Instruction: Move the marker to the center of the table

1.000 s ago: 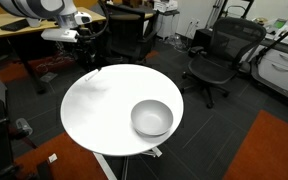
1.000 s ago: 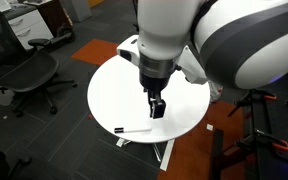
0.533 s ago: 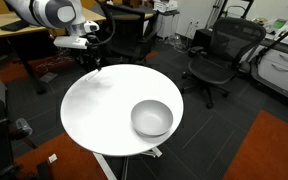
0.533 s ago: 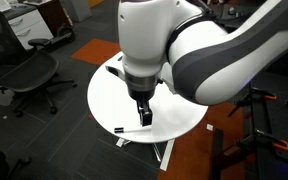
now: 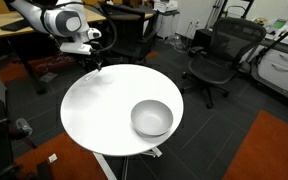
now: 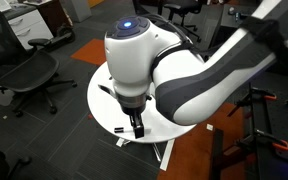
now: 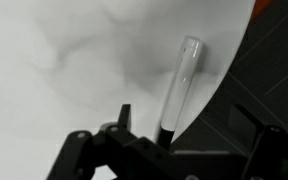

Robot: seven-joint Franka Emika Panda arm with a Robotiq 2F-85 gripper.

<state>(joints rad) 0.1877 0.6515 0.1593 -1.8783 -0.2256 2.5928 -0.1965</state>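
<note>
I need to lower my gripper before I close it on the marker, because my fingers are above the marker [image 6: 120, 130] and its dark end shows below.
The marker [image 7: 180, 85] is a pale thin stick with a dark end. It lies on the white round table [image 7: 64, 60] close to its edge. My gripper [image 7: 187, 120] is open, just above the marker, with one finger on each side of it. In an exterior view the gripper [image 6: 136, 124] hangs over the table's [image 6: 99, 100] near edge and hides the middle of the marker [image 6: 120, 130]. In the other exterior view the gripper [image 5: 97, 62] is at the far left rim of the table [image 5: 94, 110]; the marker can be seen there, lying on the table just under the gripper's fingers.
A grey round bowl [image 5: 152, 117] stands on the table, away from the gripper. Black office chairs [image 5: 212, 55] [image 6: 29, 75] stand around the table. A light-wood desk [image 5: 24, 30] is behind the arm. Dark floor lies just past the table edge [image 7: 269, 70].
The arm has swung towards the table's edge and lowered. The gripper now sits over the marker, which has not moved.
</note>
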